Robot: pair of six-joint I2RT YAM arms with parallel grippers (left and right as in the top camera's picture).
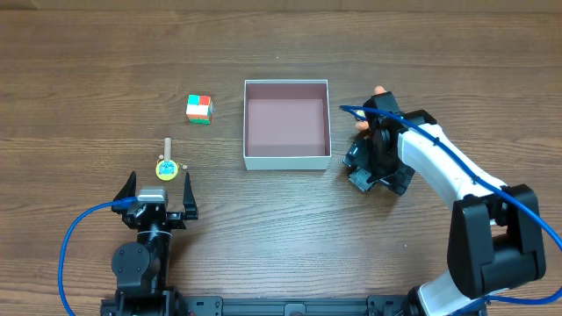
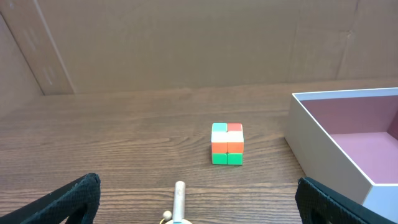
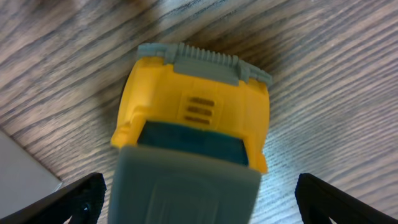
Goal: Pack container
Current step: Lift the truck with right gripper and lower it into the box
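Observation:
My fingers are level with the toy truck's sides, and the truck's raised grey end is between them. I should close my right gripper on the truck.
The container is a square white-walled box with a pinkish-maroon inside and nothing in it, at the table's middle; its left corner shows in the left wrist view. My right gripper is just right of the box, open, its fingers wide on either side of a yellow and grey toy vehicle lying on the table. My left gripper is open and empty near the front left, fingers apart.
A small multicoloured cube sits left of the box. A yellow round toy with a grey handle lies just ahead of my left gripper. A small orange thing shows behind the right arm.

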